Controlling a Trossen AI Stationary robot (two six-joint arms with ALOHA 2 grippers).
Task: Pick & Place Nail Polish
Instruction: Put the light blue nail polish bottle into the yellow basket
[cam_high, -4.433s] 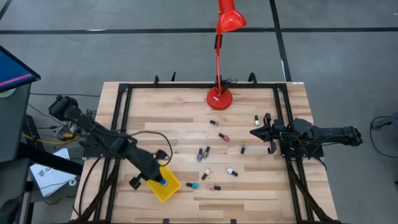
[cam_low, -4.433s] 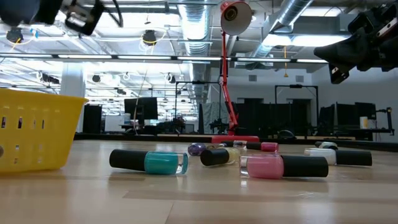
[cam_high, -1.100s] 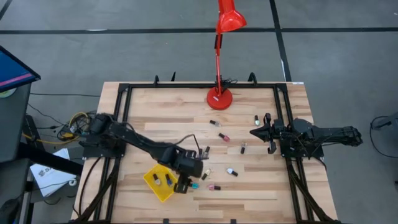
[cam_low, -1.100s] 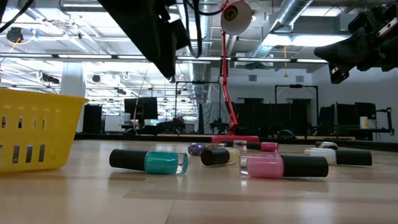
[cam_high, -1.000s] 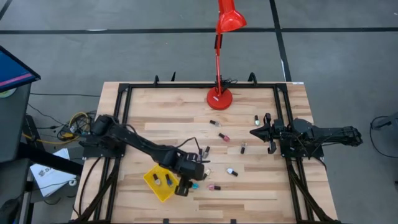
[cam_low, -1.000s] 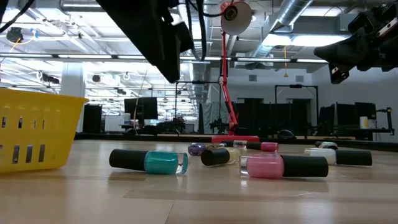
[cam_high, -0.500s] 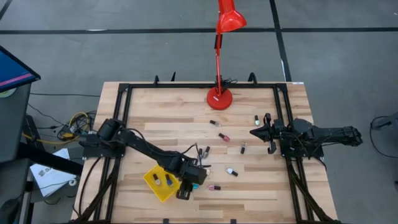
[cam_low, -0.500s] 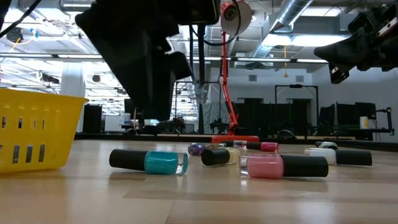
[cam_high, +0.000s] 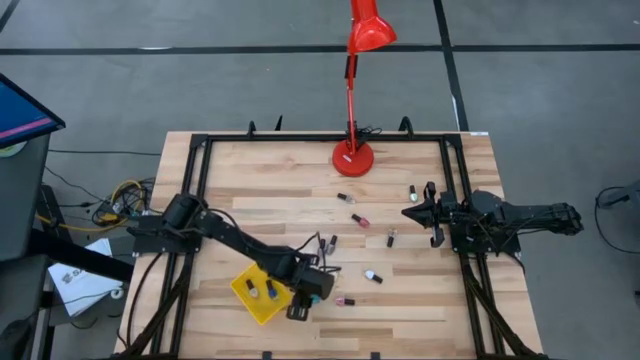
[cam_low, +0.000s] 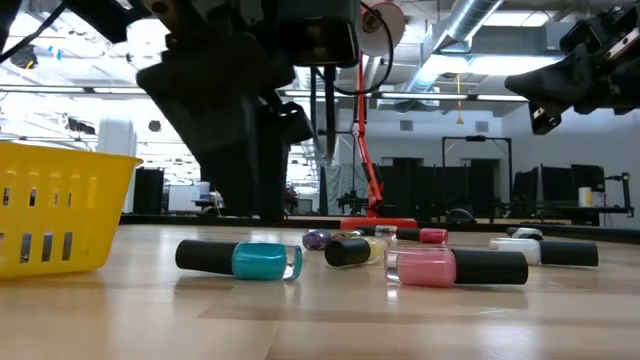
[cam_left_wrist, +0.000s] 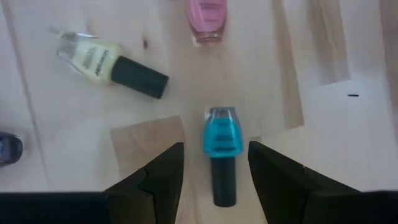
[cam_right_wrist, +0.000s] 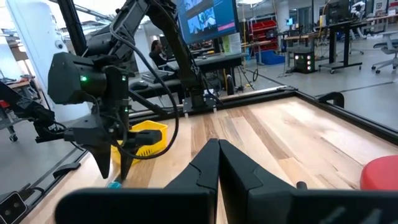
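My left gripper needs to go lower before it closes on the teal bottle's black cap. Its fingers end above the cap in the left wrist view.
A teal nail polish bottle with a black cap lies on its side on the wooden table; it also shows in the low view. My left gripper is open and low over it, one finger on each side of the bottle, with a gap on both sides. It stands just right of the yellow tray, which holds two bottles. A pink bottle and a pale yellow bottle lie just beyond. My right gripper is shut and empty, held above the table's right side.
Several more small bottles lie scattered over the table's middle. A red desk lamp stands at the far edge. A black frame rail runs round the table. The yellow tray's wall is close to my left gripper.
My left gripper has gone down, from higher up just right of the yellow tray to just over the teal bottle, with its fingers now either side of it. The two bottles in the tray and the bottles on the table have stayed where they were.
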